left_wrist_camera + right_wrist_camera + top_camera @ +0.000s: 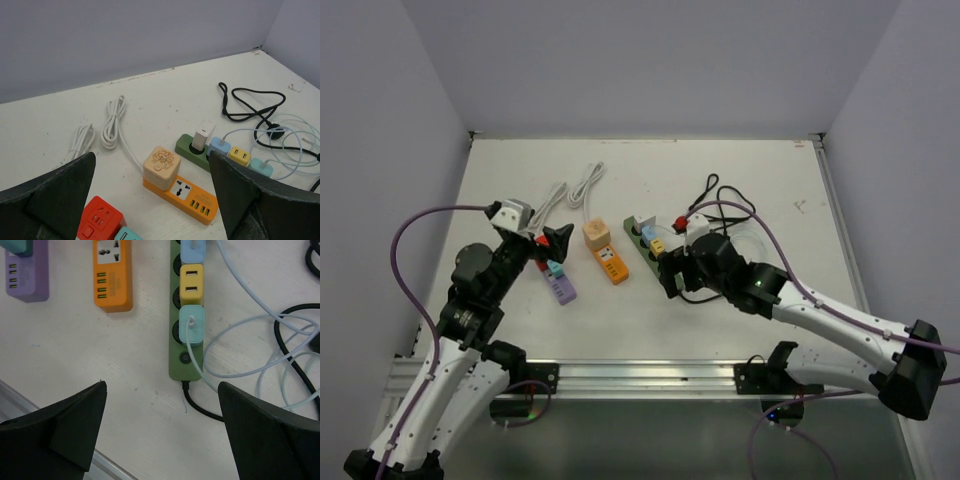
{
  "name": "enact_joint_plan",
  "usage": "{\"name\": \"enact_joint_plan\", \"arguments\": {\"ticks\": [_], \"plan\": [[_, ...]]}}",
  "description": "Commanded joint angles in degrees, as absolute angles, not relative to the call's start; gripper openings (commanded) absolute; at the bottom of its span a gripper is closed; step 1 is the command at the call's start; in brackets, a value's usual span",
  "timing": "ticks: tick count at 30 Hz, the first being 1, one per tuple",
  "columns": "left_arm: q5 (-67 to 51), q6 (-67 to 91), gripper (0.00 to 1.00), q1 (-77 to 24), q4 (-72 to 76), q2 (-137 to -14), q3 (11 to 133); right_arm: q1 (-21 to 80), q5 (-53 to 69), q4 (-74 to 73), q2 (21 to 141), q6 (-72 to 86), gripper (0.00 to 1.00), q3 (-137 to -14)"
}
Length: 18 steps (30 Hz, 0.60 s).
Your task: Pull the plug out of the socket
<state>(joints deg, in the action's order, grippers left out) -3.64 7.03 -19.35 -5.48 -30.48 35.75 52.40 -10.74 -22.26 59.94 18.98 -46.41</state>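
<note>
The right gripper grabs the teal plug [192,325] by its body's opposite sides next, across the green power strip [186,365], to pull it off the socket.
A green power strip [642,240] lies mid-table with a white plug [202,134], a blue plug [220,146], a yellow plug [191,284] and a teal plug [191,324] in its sockets. An orange strip [611,265] carries a beige cube plug [161,167]. A purple strip [560,286] carries a red cube [100,220]. My left gripper [552,243] is open and empty above the purple strip, left of the orange one. My right gripper [670,275] is open and empty, just above the near end of the green strip [186,365].
Two coiled white cables [587,183] [552,200] lie behind the strips. A black cable [715,200] and pale blue cords [250,355] tangle to the right of the green strip. The table's front rail [640,375] runs along the near edge.
</note>
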Motion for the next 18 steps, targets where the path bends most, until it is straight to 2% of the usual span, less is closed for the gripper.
{"name": "enact_joint_plan", "arguments": {"ticks": [1, 6, 9, 13, 18], "plan": [[-4.7, 2.5, 1.00, -21.3, -5.5, -32.1, 36.9, 52.5, -20.8, -18.2, 61.7, 17.5, 0.97, -47.9], [-8.6, 3.1, 0.95, -22.0, -6.6, -40.5, 43.2, 52.4, -22.9, -16.2, 65.6, 14.9, 0.86, -49.0], [-10.6, 5.9, 0.93, -22.0, -7.7, -46.4, 50.6, 51.8, -19.4, -13.4, 68.3, 14.0, 0.81, -49.2], [-14.4, 10.3, 0.92, -22.1, 1.1, -51.0, 52.2, 49.1, -17.1, -10.3, 72.8, 14.7, 0.65, -48.9], [-16.8, 12.7, 0.91, -24.3, 12.1, -56.7, 46.9, 44.7, -8.4, -4.1, 76.9, 14.8, 0.66, -47.2]]}}
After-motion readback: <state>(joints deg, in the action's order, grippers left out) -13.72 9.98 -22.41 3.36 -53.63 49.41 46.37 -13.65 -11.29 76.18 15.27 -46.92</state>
